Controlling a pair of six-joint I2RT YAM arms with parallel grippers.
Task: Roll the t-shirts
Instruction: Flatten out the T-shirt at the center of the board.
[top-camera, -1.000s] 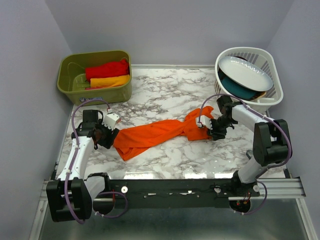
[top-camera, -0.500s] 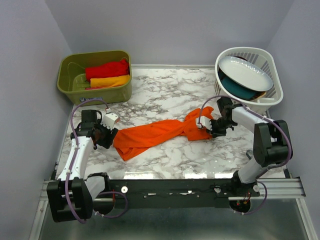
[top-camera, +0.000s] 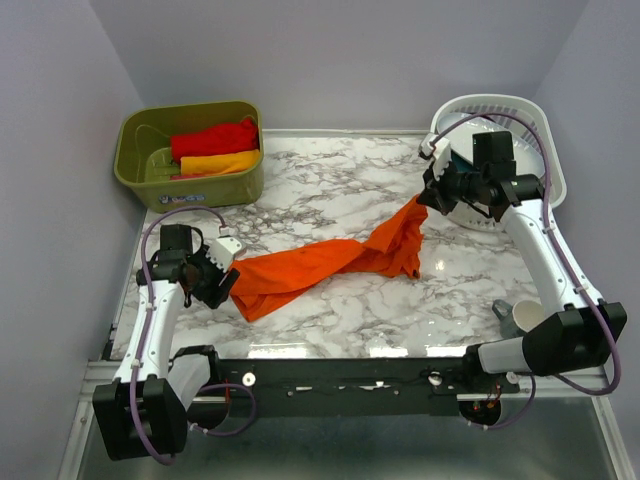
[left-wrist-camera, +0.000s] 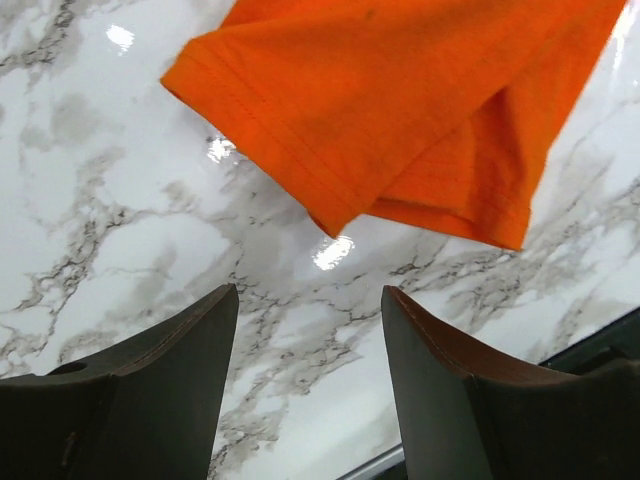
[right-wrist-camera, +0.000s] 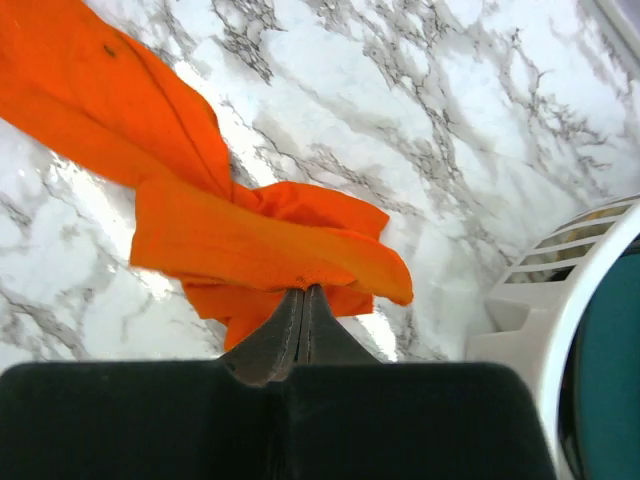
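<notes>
My left gripper should grab the orange t-shirt next by the hem at its free end, opposite my right gripper's hold, to spread it flat for rolling.
A vivid orange t-shirt (top-camera: 320, 262) lies stretched in a long band across the marble table. My right gripper (top-camera: 428, 194) is shut on its right end and holds that end up off the table, near the basket. In the right wrist view the closed jaws of my right gripper (right-wrist-camera: 305, 291) pinch a fold of the orange cloth (right-wrist-camera: 250, 240). My left gripper (top-camera: 222, 281) stands open just left of the shirt's other end. In the left wrist view my left gripper (left-wrist-camera: 308, 295) has only marble between its fingers, and the hem of the orange t-shirt (left-wrist-camera: 400, 110) lies just beyond them. A red t-shirt (top-camera: 215, 138) and a yellow-orange t-shirt (top-camera: 220, 162) sit in the bin.
An olive green bin (top-camera: 140, 165) stands at the back left corner. A white basket (top-camera: 545, 185) with a teal dish (right-wrist-camera: 610, 380) stands at the back right, partly behind my right arm. A small white cup-like thing (top-camera: 526, 318) sits near the right arm's base.
My right gripper shut on the shirt's right end and lifted it up and back toward the basket. The left gripper shifted slightly toward the near edge and stayed open.
</notes>
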